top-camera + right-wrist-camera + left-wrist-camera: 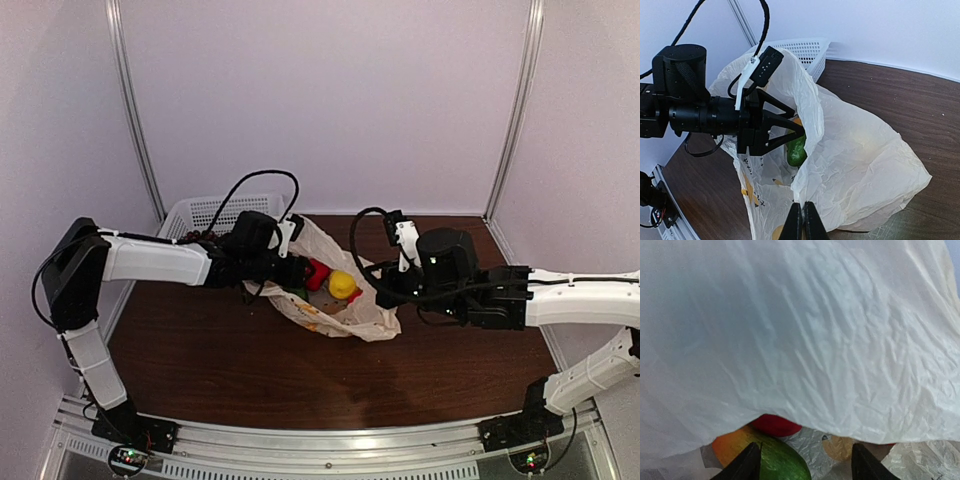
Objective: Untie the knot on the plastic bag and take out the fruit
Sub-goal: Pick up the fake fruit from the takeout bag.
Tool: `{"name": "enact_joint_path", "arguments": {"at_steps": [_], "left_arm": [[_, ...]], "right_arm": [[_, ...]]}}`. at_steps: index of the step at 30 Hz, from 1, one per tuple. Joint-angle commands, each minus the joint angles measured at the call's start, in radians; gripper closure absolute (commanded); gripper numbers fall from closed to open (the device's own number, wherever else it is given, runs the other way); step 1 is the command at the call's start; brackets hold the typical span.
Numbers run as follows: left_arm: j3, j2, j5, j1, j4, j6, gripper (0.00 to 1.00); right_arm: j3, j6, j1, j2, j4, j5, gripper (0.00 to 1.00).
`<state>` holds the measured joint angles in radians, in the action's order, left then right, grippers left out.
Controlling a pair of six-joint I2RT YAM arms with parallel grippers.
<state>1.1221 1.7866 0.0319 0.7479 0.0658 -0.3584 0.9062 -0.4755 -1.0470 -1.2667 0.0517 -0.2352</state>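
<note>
The round red fruit [318,274] [776,425] will next be gripped by its rounded sides with my left gripper, as my right gripper is holding the bag's rim to keep the bag open.
The plastic bag [345,305] lies in the middle of the table with its mouth open; no knot shows. My left gripper [300,272] reaches into the mouth, jaws open and holding nothing. In the left wrist view its fingers [747,465] sit low, with a green fruit [782,465] by the left one, a red fruit [775,425] behind it, and bag film [800,340] above. From the top a red fruit [318,275] and a yellow fruit [343,284] show inside. My right gripper [803,222] is shut on the bag's edge [810,185], holding it up.
A white perforated basket [205,212] stands at the back left, just behind the left arm; it also shows in the right wrist view [795,50]. The brown table top [250,370] is walled by white panels on three sides.
</note>
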Motion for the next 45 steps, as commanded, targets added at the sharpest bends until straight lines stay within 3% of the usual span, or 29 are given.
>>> {"name": "enact_joint_path", "arguments": {"at_steps": [1,14,28,35,45], "left_arm": [[0.055,0.053,-0.036,-0.027,0.058,-0.033,0.34],[0.177,0.198,0.01,-0.048,0.026,-0.044,0.16],[0.284,0.325,-0.016,-0.055,-0.015,-0.025,0.1],[0.328,0.38,-0.066,-0.055,-0.022,-0.029,0.13],[0.335,0.39,-0.074,-0.055,-0.017,-0.018,0.37]], "right_arm": [[0.016,-0.004,0.005,-0.007,-0.012,0.018,0.98],[0.023,-0.004,0.005,-0.029,-0.035,0.049,0.99],[0.025,-0.006,0.005,-0.038,-0.035,0.058,0.99],[0.021,-0.009,0.005,-0.04,-0.037,0.063,0.99],[0.019,-0.012,0.005,-0.047,-0.038,0.065,0.99]]}}
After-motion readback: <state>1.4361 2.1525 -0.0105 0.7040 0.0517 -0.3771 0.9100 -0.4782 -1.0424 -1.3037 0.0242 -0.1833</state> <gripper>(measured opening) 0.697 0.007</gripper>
